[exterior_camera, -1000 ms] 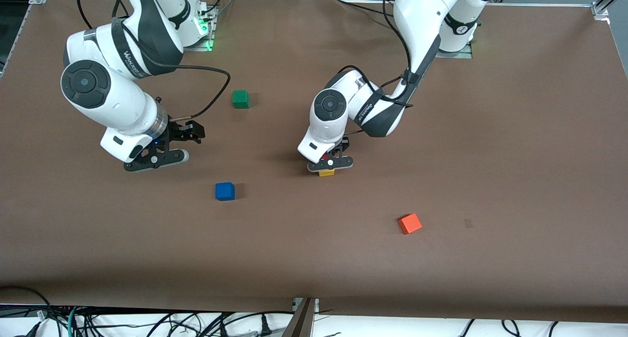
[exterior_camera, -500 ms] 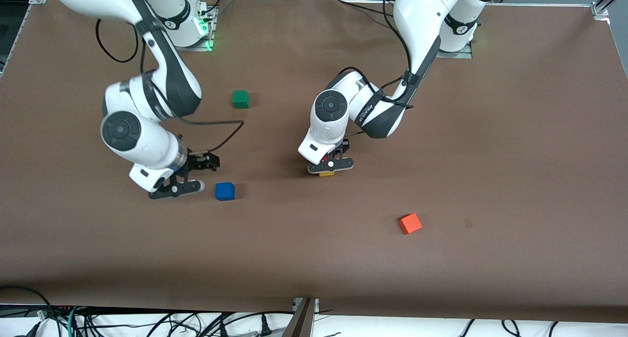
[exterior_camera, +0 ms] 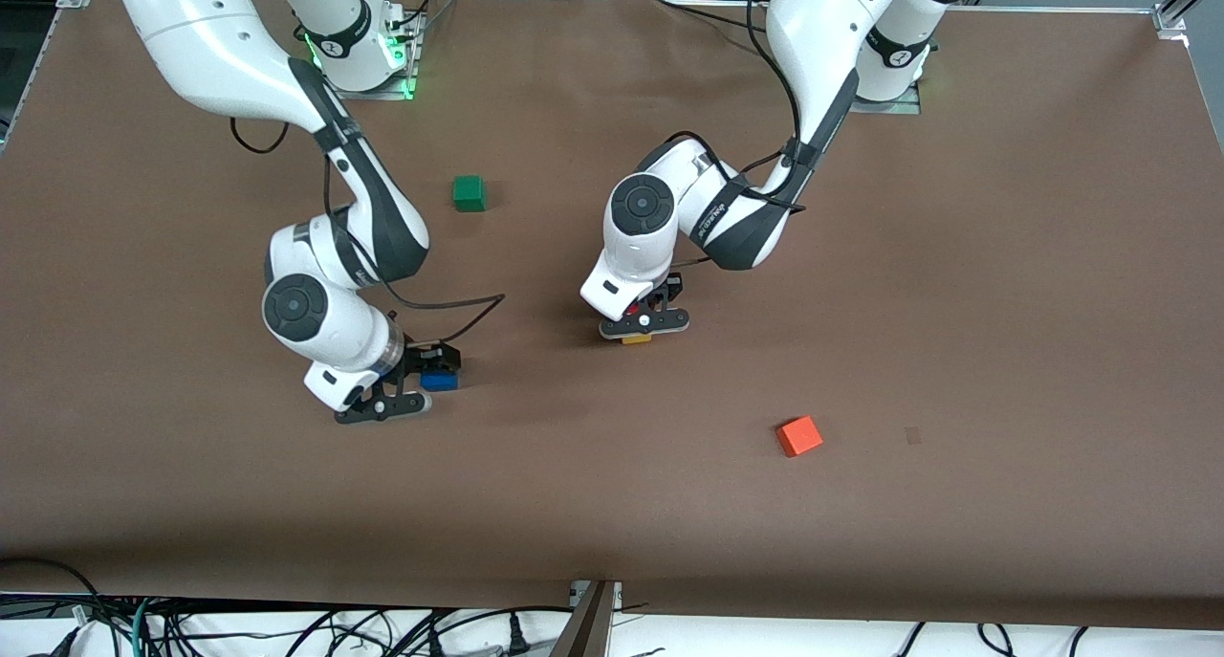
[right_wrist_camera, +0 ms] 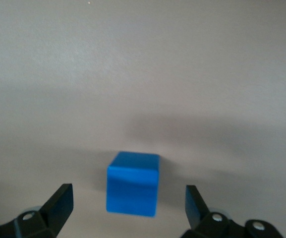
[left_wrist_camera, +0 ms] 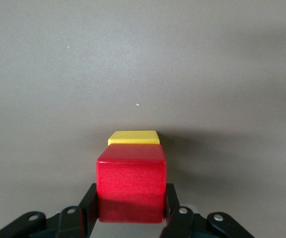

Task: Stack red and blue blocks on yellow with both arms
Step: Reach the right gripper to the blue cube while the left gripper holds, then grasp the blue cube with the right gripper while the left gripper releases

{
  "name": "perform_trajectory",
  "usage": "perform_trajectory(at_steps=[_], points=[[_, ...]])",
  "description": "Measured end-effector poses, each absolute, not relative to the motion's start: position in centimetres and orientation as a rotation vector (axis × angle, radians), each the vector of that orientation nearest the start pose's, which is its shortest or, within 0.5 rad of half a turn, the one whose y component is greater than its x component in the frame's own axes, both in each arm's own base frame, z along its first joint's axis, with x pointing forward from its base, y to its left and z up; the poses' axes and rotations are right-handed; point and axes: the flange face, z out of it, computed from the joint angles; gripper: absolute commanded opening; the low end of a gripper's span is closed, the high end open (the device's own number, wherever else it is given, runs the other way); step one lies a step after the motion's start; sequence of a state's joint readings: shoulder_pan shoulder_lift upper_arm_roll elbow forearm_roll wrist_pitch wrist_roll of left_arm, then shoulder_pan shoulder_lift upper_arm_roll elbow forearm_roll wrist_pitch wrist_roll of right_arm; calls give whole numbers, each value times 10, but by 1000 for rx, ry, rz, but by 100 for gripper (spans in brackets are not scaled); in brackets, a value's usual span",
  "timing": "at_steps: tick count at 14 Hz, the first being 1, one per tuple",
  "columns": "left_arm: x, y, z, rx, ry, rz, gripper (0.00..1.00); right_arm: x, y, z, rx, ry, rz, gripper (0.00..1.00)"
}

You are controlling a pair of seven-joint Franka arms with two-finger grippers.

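Note:
My right gripper's fingers are above the blue block's top (exterior_camera: 438, 382), so closing now would miss it. The gripper lowers next, before closing on the block.
My left gripper (exterior_camera: 643, 326) is shut on the red block (left_wrist_camera: 131, 188) and holds it directly over the yellow cube (exterior_camera: 636, 339) in the middle of the table. An edge of the yellow cube (left_wrist_camera: 134, 137) shows past the red one; I cannot tell whether the two touch. The blue block (exterior_camera: 441, 382) lies on the table toward the right arm's end, nearer the front camera than the yellow cube. My right gripper (exterior_camera: 423, 378) is low over it and open. In the right wrist view the blue block (right_wrist_camera: 133, 184) sits between the two spread fingertips (right_wrist_camera: 62, 197), touching neither.
A green cube (exterior_camera: 469, 193) lies farther from the front camera, between the two arms. An orange cube (exterior_camera: 798, 436) lies nearer the camera toward the left arm's end. The right arm's black cable (exterior_camera: 469, 311) loops low just above the table beside the blue block.
The right arm has swung down and across to the blue block, which is now partly covered by its gripper. The left gripper has stayed over the yellow cube, holding the red block.

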State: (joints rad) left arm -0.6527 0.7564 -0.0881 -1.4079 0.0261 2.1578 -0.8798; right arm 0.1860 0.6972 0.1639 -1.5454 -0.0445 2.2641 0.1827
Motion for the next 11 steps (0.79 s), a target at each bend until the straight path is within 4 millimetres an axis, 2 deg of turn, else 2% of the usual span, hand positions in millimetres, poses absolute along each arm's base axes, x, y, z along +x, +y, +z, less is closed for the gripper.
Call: perform_trajectory(at_steps=[1,4,6,9,11], points=[[547,-482,254,-3156,-235,48,99,674,231,242,-3052,-240,-24,99],[549,-479,253,-3153,-241,46,100,673,241,222,-3044,-249,-40,97],[554,-480,260,-3161,-248,26,100,674,241,217,-3052,-261,-47,97],[573,-475,298,-3150,-280,16,100,675,241,218,-3057,-271,-54,97],[599,-452,333,-3138,-351,-2,100,675,241,218,-3059,-274,-57,97]])
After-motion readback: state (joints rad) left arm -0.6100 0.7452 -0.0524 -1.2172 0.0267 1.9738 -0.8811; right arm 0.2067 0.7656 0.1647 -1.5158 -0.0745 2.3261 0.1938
